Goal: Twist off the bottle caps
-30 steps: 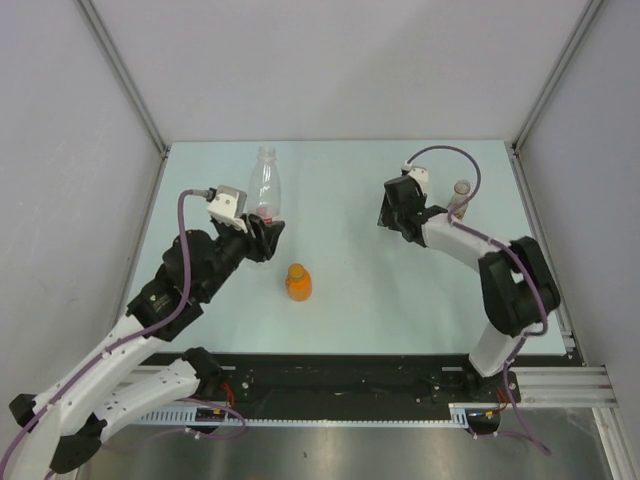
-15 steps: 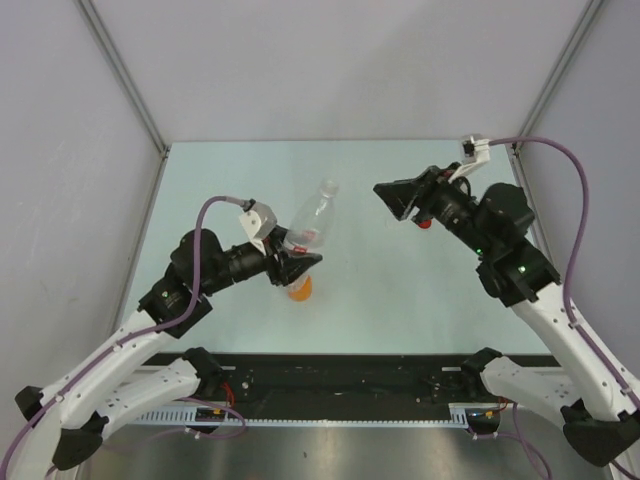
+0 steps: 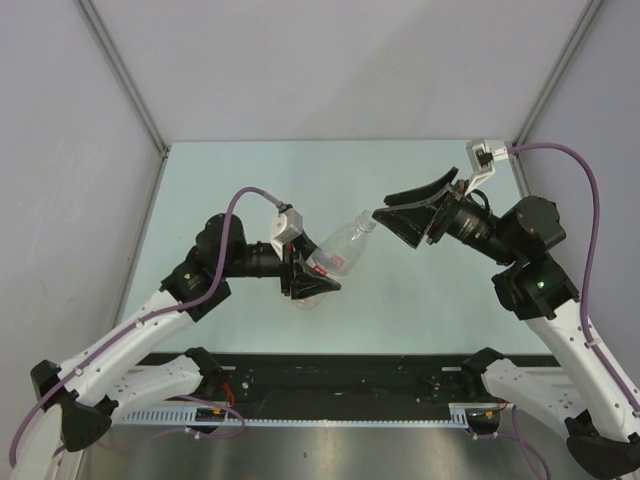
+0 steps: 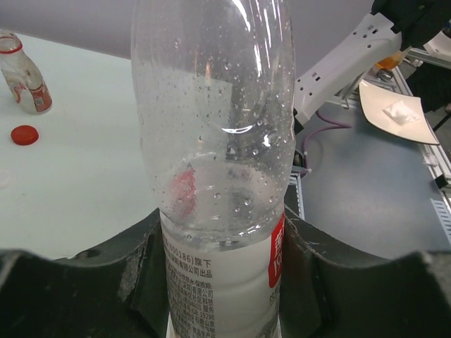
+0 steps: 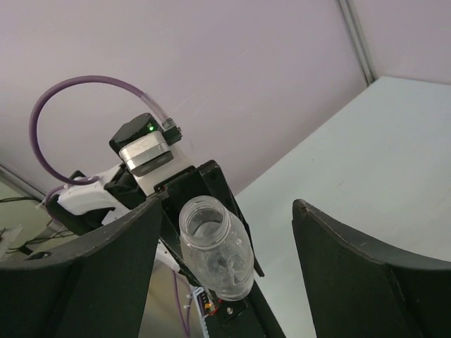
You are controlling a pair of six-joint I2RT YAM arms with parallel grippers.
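Observation:
My right gripper needs to grab the clear bottle (image 3: 348,243) by its end with the uncapped opening. The bottom of the bottle then stays free, so I can set the bottle upright.
My left gripper (image 3: 315,275) is shut on the labelled lower body of a clear bottle (image 3: 348,243), holding it above the table and tilted up to the right. In the left wrist view the bottle (image 4: 215,141) fills the gap between the fingers (image 4: 106,282). Its mouth (image 5: 204,220) shows no cap in the right wrist view. My right gripper (image 3: 383,206) is open just past that mouth, which lies between its fingers (image 5: 106,260) and nearer the left one. A small bottle with a red neck ring (image 4: 27,74) and a loose red cap (image 4: 25,134) rest on the table beyond.
The pale green table (image 3: 250,180) is walled by grey panels on three sides. A black rail (image 3: 340,375) runs along its near edge. A white dish (image 4: 394,113) lies off the table's near side. The orange bottle is hidden under my left gripper.
My left arm has swung the clear bottle rightward and tilted its neck toward the right arm. My right gripper has risen high above the table and its jaws have widened.

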